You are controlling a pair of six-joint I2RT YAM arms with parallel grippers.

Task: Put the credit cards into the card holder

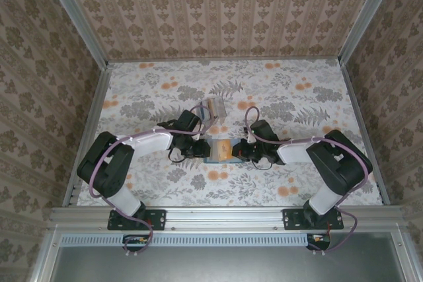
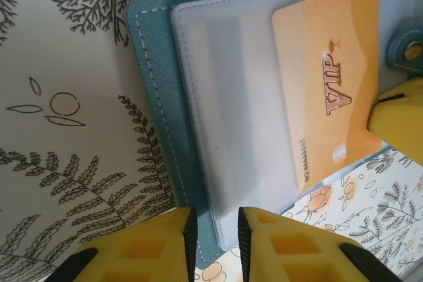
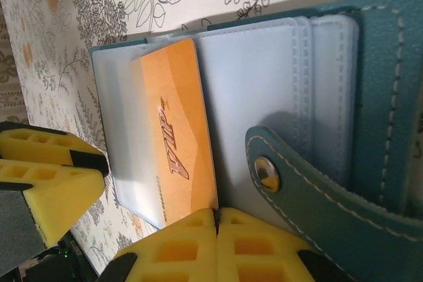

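Observation:
Only a narrow part of the orange card (image 2: pixel 330 84) is under the card holder's sleeve. I need to move the card farther in before I let go with my right gripper, or most of it would lie outside.
The teal card holder (image 1: pixel 215 160) lies open on the table between both arms, clear sleeves (image 2: pixel 225 97) facing up. An orange credit card (image 2: pixel 330 84) marked VIP lies across the sleeves; I cannot tell how far it sits in a pocket. My left gripper (image 2: pixel 217 236) has its jaws narrowly apart, both pads against the holder's near corner (image 2: pixel 149 97). My right gripper (image 3: pixel 217 216) is shut, the orange card's (image 3: pixel 175 143) edge pinched in the seam between its fingers. The card holder's (image 3: pixel 383 97) snap strap (image 3: pixel 297 196) lies over the sleeves beside that gripper.
A small clear plastic box (image 1: pixel 213 109) stands just behind the holder, near the left arm's wrist. The flowered tabletop (image 1: pixel 297 97) is walled by patterned panels at back and sides, with an aluminium rail (image 1: pixel 225 216) at the near edge.

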